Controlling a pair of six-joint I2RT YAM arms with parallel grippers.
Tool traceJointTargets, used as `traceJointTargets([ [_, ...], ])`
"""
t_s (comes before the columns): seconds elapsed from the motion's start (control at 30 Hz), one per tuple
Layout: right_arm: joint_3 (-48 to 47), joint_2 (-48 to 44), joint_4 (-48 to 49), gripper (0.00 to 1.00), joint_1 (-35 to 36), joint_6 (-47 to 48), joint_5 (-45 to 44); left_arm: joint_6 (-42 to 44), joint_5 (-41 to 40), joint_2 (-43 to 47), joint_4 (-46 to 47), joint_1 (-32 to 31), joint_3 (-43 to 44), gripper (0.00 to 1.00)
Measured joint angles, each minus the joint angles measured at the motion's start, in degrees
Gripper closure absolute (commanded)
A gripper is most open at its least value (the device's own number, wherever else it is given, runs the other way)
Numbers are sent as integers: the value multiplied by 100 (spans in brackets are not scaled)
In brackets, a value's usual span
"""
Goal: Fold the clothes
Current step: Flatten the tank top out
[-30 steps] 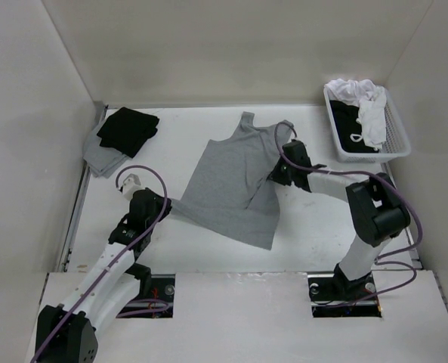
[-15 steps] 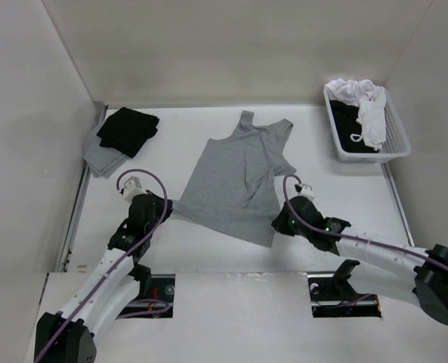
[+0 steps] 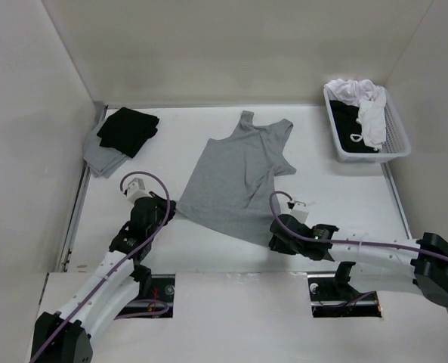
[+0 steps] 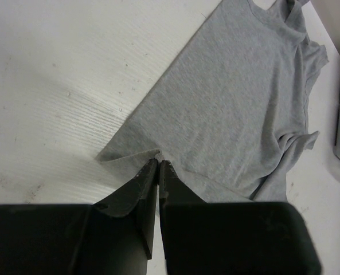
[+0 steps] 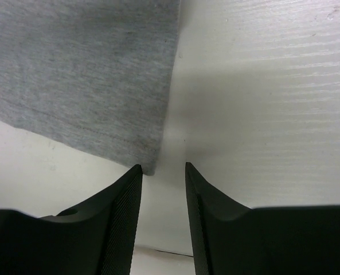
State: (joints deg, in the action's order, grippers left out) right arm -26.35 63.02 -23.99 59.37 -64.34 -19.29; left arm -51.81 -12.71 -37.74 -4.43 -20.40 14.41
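My right gripper grabs the grey tank top by its free hem corner [image 3: 269, 244] [image 5: 149, 167] next, opposite my left gripper, to spread it flat for folding.
The grey tank top [image 3: 235, 178] lies spread flat mid-table, straps toward the far wall and slightly creased on its right side. My left gripper [image 3: 169, 206] is at its lower left corner. In the left wrist view the gripper [image 4: 158, 162] is shut on that corner of the tank top [image 4: 238, 97], pinching a small fold of hem. My right gripper [image 3: 273, 240] lies low at the lower right corner. In the right wrist view the gripper [image 5: 163, 167] stands open, and the corner of the tank top [image 5: 78, 74] ends just beside its left finger, not between the pads.
A white plastic basket [image 3: 396, 144] with white and black garments stands at the back right. A folded black garment [image 3: 128, 128] lies on a grey folded pile [image 3: 99, 160] at the back left. White walls enclose the table on three sides.
My right arm has swung from the tank top's right armhole down to its lower right corner, and its gripper has gone from shut to open. The left gripper has kept its hold.
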Motion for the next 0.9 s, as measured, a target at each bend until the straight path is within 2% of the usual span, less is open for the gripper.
traceJointTargets([
  [0.23,-39,125,52,70,0,-17,-13,-2,11,52,2,-33,-52,99],
  [0.5,-227,476,186,72,0,7,20,-4,11,59,2,-37,-52,99],
  [0.7,-262,579,223,96,0,26,24,-4,11,63,2,-37,-52,99],
  [0.8,-262,514,197,99,0,15,11,-2,13,96,0,-35,-52,100],
  [0.9,-275,76,31,100,0,35,-122,2,13,223,-44,-24,-39,100],
])
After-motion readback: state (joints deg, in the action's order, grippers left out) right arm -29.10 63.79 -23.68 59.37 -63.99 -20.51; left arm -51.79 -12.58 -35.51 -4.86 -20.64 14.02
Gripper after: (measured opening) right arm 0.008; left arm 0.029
